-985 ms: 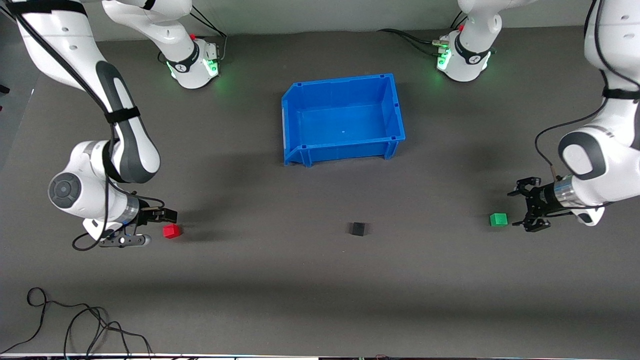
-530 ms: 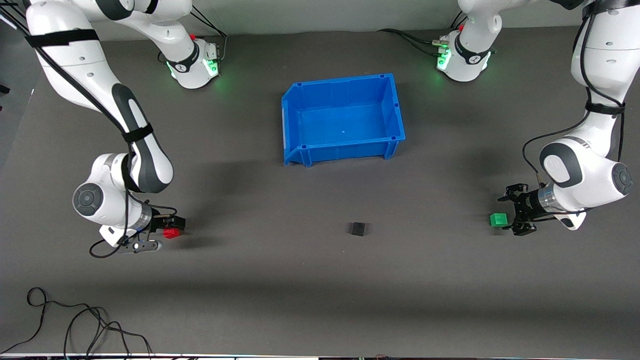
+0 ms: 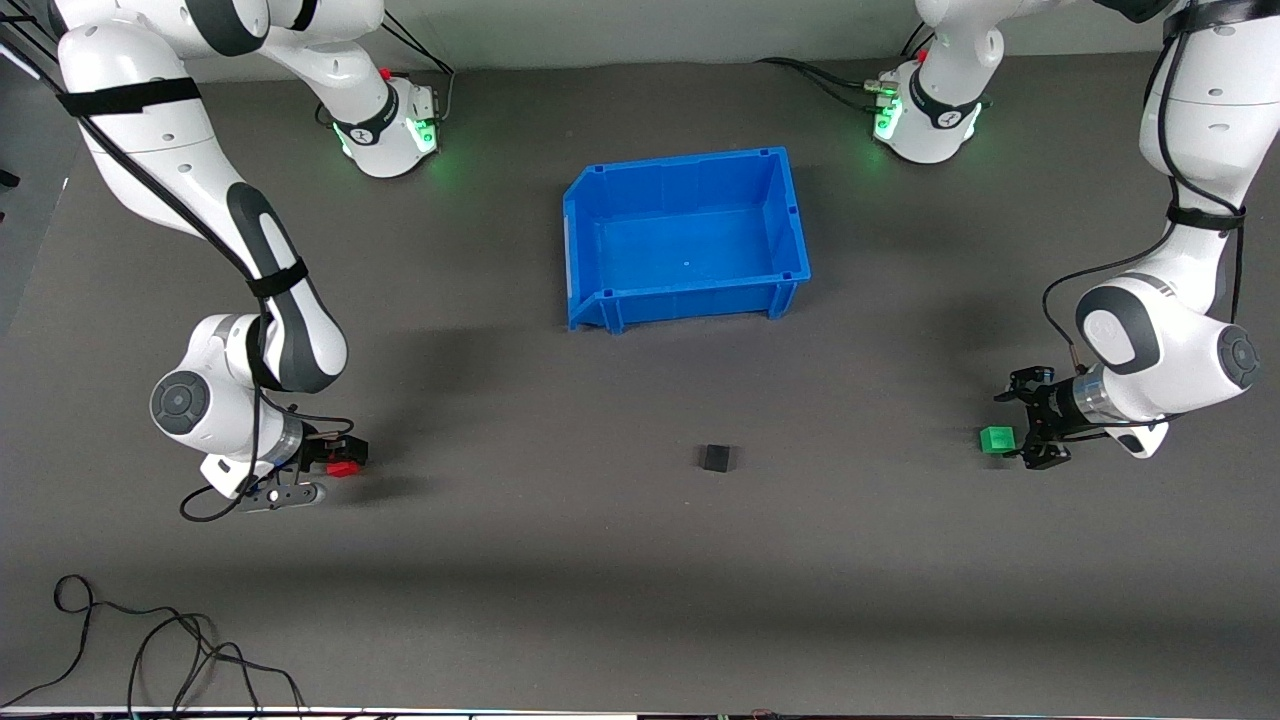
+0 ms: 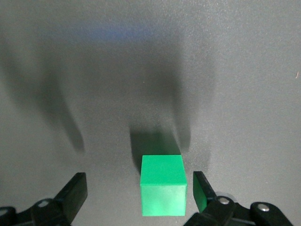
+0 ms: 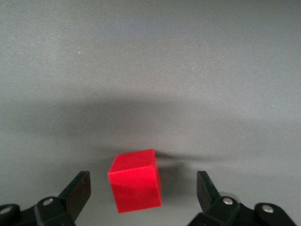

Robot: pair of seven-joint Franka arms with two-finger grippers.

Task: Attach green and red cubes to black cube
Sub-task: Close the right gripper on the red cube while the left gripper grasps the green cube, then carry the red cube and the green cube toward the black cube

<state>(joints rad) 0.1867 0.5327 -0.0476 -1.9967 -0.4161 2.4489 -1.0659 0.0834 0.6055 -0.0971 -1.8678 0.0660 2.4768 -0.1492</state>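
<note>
My left gripper should close on the green cube now, since the cube sits between its fingers. Closing now would hold it.
The red cube lies on the table toward the right arm's end. My right gripper is low over it and open; in the right wrist view the red cube sits between the spread fingers of the right gripper, touching neither. The green cube lies toward the left arm's end. My left gripper is open beside it; in the left wrist view the green cube sits between the fingers of the left gripper, close to one finger. The black cube lies alone between the two cubes.
An open blue bin stands farther from the front camera than the black cube, in the middle of the table. Loose black cables lie at the table's near edge toward the right arm's end.
Both arms have moved in toward their cubes: the right gripper now straddles the red cube, and the left gripper has closed the gap to the green cube. No cube has moved.
</note>
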